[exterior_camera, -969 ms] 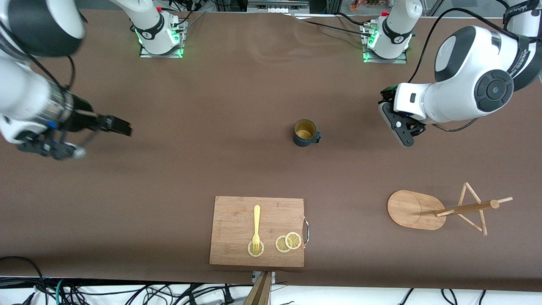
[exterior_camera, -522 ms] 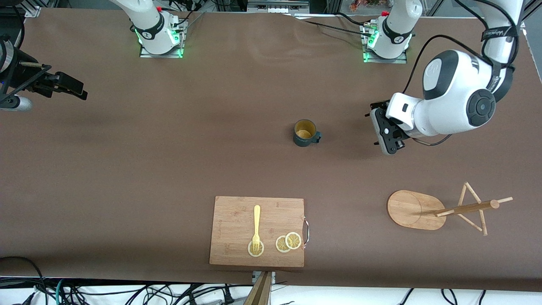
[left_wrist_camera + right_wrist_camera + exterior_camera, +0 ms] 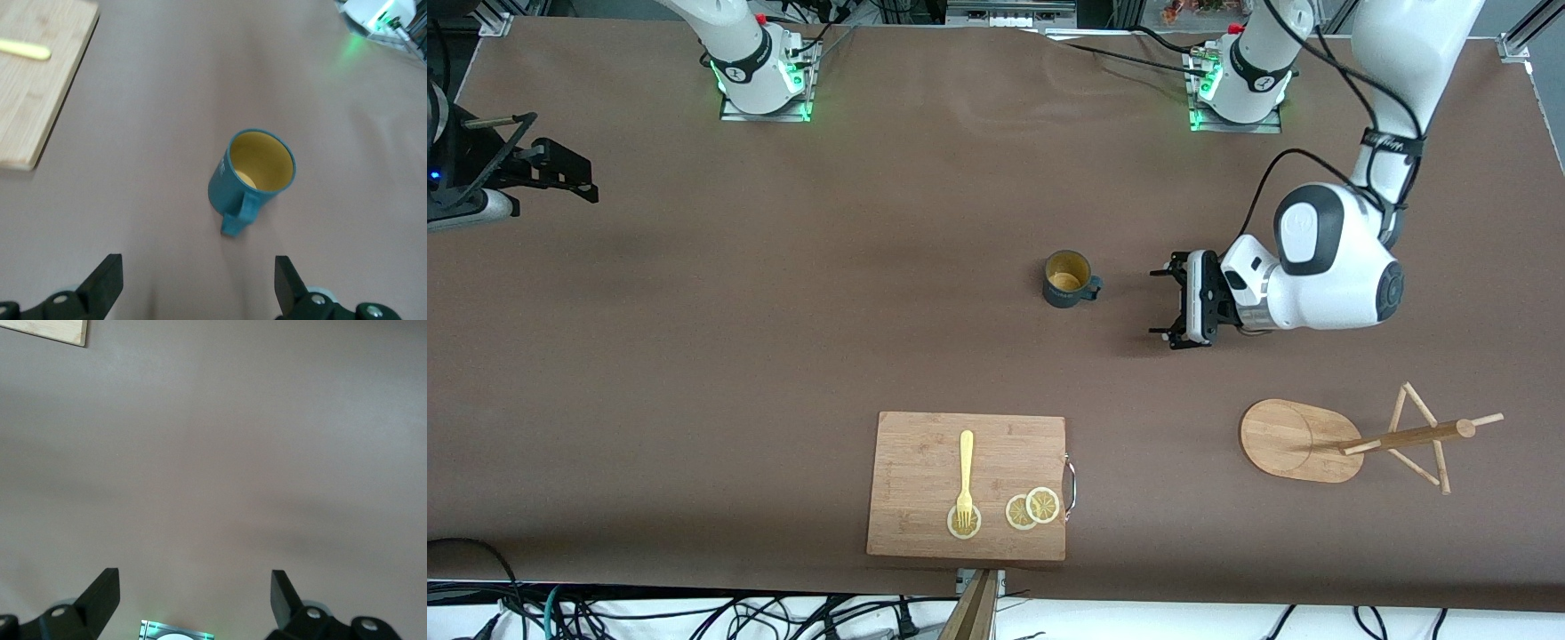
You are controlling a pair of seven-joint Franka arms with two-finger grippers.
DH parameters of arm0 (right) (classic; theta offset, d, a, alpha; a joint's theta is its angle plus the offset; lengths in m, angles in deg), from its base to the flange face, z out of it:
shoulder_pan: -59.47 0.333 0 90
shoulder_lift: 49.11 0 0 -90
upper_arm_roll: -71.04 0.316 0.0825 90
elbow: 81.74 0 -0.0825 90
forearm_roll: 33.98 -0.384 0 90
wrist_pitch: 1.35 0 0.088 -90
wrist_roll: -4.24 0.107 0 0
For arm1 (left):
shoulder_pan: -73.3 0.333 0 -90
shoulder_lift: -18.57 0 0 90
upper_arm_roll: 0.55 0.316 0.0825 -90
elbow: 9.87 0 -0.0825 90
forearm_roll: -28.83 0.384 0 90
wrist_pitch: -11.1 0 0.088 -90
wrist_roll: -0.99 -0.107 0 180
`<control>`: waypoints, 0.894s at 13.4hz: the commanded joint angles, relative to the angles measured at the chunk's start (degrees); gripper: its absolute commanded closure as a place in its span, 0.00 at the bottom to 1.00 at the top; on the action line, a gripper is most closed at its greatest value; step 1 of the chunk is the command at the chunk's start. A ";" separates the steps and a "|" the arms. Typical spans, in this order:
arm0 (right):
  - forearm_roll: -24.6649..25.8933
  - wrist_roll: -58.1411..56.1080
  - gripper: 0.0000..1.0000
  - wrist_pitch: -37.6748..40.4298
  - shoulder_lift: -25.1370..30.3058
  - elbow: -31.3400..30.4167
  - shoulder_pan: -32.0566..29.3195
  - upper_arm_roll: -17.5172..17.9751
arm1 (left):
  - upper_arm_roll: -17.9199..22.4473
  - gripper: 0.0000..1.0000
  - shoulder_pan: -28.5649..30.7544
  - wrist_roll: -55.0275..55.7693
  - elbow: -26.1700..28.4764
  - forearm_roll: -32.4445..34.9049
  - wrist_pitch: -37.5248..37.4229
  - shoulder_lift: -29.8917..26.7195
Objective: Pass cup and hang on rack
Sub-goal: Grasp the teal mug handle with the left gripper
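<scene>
My left gripper is going to grab the cup by its handle (image 3: 1091,289) (image 3: 241,215) next. The cup's opening then stays free to slip onto the rack.
The cup (image 3: 1069,279) is a dark teal mug with a yellow inside, upright at the middle of the table. Its handle points toward the left arm's end. My left gripper (image 3: 1164,303) is open and empty, low over the table beside the cup, on the handle side, with a gap between them. In the left wrist view the cup (image 3: 257,175) stands ahead of the open left gripper (image 3: 197,280). The rack (image 3: 1303,441) stands nearer to the camera at the left arm's end. My right gripper (image 3: 547,164) is open and empty over the right arm's end, and also shows in the right wrist view (image 3: 193,593).
A wooden cutting board (image 3: 925,444) lies near the front edge. On it are a yellow fork (image 3: 965,471) and lemon slices (image 3: 1032,508). Its corner shows in the left wrist view (image 3: 33,100). The arm bases (image 3: 763,67) stand along the table's edge farthest from the camera.
My left gripper has come down and moved toward the cup, turning to face its handle. My right arm has drawn back to its end of the table. The cup has not moved.
</scene>
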 commanded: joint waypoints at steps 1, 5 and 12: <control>-0.28 10.05 0.00 1.03 0.07 0.91 0.89 0.01 | -0.22 0.00 0.96 -9.81 -0.06 -4.19 0.31 1.51; 0.07 12.31 0.00 1.92 -0.02 0.73 1.07 1.15 | -0.22 0.00 1.49 -21.39 2.04 -12.76 0.48 4.49; 0.60 7.12 0.00 0.86 -0.46 0.38 -12.44 13.60 | -0.22 0.00 1.84 -39.88 7.93 -27.47 -0.83 8.28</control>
